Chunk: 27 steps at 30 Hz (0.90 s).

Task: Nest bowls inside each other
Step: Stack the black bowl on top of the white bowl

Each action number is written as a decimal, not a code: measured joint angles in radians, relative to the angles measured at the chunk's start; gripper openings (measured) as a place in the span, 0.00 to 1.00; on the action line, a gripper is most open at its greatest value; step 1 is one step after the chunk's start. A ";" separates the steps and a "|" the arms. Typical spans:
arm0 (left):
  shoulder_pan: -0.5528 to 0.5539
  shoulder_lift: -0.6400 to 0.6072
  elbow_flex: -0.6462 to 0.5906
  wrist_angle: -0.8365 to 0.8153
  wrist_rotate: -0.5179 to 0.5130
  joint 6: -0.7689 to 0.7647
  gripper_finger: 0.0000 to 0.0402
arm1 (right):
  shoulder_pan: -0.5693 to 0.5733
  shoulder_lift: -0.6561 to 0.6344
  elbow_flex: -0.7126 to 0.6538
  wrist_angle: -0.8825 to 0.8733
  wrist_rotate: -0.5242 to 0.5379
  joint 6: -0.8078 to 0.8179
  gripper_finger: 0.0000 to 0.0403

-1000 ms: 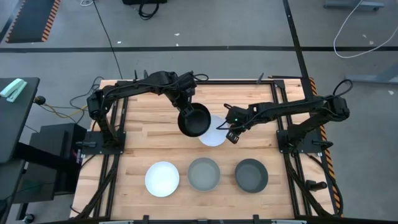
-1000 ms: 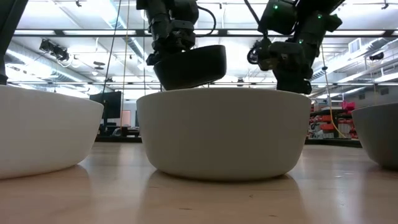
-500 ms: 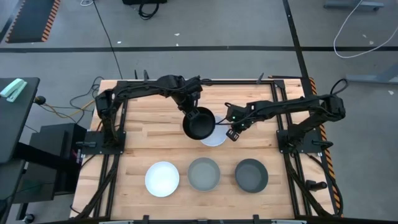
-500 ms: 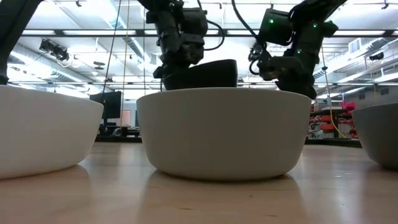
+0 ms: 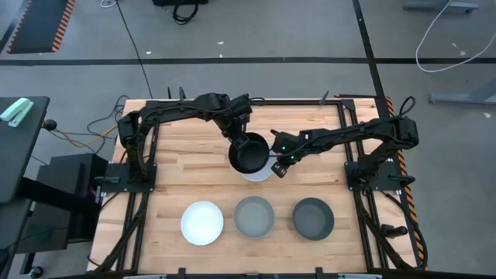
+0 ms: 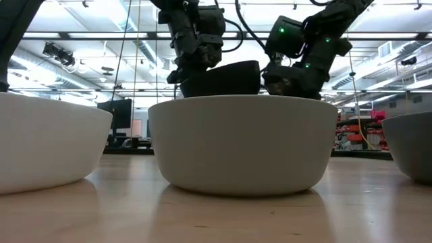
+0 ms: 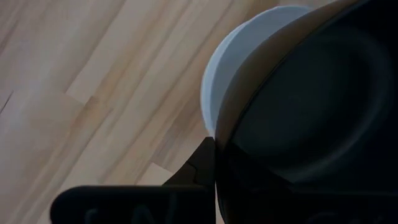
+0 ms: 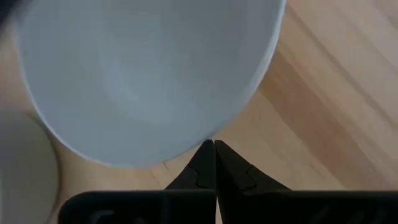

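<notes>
My left gripper should lower the black bowl about 6 cm to nest it inside the white bowl before it opens: the black bowl hangs with its outer side across the white bowl's rim.
A black bowl hangs over a white bowl at the table's middle, covering its far left part. My left gripper is shut on the black bowl. The low view hides the black bowl's underside, so I cannot tell whether it rests in the white one. My right gripper is shut, its tips at the white bowl's right rim. The white bowl stands on its base on the wood. My left gripper holds the black bowl by its rim on the far left side. One finger is outside the wall; the other is lost against the dark inside. The fingers come steeply from above. My right gripper's shut fingertips stand at the white bowl's rim; I cannot tell whether they touch it.
Three bowls stand in a row near the front edge: white, mid grey and dark grey. They fill the low view's foreground. Bare wood lies on the table's left and behind the arms.
My left gripper has come down and a little toward the right with the black bowl, bringing it over the white bowl, then has kept still. My right gripper has gone down and toward the table's left, up to the white bowl's rim, staying shut.
</notes>
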<state>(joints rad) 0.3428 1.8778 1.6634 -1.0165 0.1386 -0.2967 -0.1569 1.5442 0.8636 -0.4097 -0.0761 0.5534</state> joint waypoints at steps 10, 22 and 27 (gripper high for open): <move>-0.002 0.000 0.000 0.003 0.012 -0.010 0.02 | -0.068 -0.023 0.118 -0.143 0.057 -0.085 0.00; 0.001 0.037 0.000 -0.075 0.015 -0.024 0.02 | -0.127 -0.100 0.384 -0.440 0.152 -0.214 0.00; 0.001 0.065 0.000 -0.098 0.015 -0.025 0.02 | -0.122 -0.158 0.453 -0.493 0.166 -0.226 0.00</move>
<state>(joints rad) 0.3435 1.9428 1.6634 -1.1145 0.1539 -0.3214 -0.2790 1.3864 1.3167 -0.9022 0.0895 0.3275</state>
